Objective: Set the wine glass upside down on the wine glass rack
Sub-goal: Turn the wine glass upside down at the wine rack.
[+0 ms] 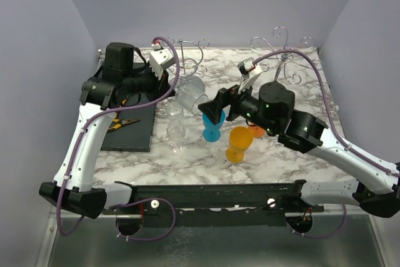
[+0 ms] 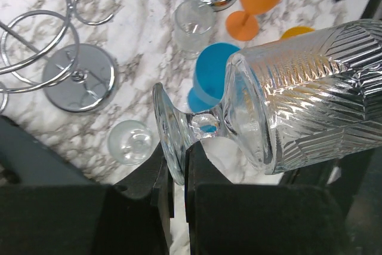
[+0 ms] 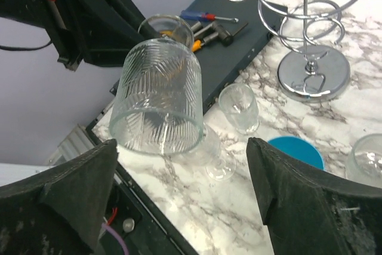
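My right gripper is to grab the wine glass by its ribbed bowl (image 3: 161,91) next. It will then hang the glass upside down with its foot (image 3: 166,27) free for the rack.
A clear ribbed wine glass (image 1: 189,92) hangs tilted in the air, its foot pinched in my left gripper (image 1: 170,79). In the left wrist view the gripper (image 2: 178,160) is shut on the foot's rim and the bowl (image 2: 310,85) points away to the right. In the right wrist view the glass (image 3: 160,97) has its mouth towards my right gripper (image 3: 185,201), which is open and empty just short of it. My right gripper (image 1: 212,112) is right of the glass. A chrome wire rack (image 1: 187,54) stands behind; its base shows in both wrist views (image 2: 77,77) (image 3: 308,71).
A blue glass (image 1: 212,130), an orange glass (image 1: 239,142), and clear glasses (image 1: 178,130) stand mid-table below the grippers. A second chrome rack (image 1: 284,48) stands back right. A black mat (image 1: 128,130) with tools lies on the left.
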{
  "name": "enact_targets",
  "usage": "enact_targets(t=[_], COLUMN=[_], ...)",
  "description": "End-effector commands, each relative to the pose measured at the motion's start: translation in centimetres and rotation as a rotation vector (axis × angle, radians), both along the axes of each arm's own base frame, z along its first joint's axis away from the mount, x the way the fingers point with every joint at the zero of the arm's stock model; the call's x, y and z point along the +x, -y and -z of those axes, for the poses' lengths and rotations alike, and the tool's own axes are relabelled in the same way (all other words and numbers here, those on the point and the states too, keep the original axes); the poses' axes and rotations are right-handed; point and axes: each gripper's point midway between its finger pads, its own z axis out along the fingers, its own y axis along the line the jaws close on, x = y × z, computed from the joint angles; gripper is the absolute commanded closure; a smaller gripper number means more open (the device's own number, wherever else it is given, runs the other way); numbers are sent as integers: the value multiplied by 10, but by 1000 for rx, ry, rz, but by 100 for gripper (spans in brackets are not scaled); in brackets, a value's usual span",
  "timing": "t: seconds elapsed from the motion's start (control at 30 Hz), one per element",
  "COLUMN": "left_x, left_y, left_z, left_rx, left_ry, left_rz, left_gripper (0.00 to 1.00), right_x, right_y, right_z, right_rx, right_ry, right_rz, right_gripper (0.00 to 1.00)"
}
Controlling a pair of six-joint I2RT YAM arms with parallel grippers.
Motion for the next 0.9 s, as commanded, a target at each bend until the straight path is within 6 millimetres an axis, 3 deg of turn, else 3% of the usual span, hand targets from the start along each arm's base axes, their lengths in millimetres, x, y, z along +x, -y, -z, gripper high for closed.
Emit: enact_targets(t=[0.0, 0.1, 0.23, 0.43, 0.63, 0.87], left_x=[10, 12, 13, 4, -14, -17], left_y=[-24, -32, -33, -32, -30, -29], left_z=[0, -2, -21, -50, -62, -74], left_rx=[194, 256, 279, 310, 334, 336], left_ry=[250, 332, 461, 671, 847, 937], left_rz=[29, 46, 83, 155, 243, 259], left_gripper=[100, 100, 100, 100, 100, 100], right_x=[-29, -38, -37, -23, -17, -33], right_y=[17, 17, -8, -57, -75, -90], right_z=[0, -14, -24, -15, -18, 3], right_rx=[-76, -89, -114, -158, -124, -108], right_ry=[-43, -22, -8, -20, -21, -77], right_rz=[-89, -145, -231, -334, -401, -534], right_gripper=[1, 0, 0, 0, 0, 0])
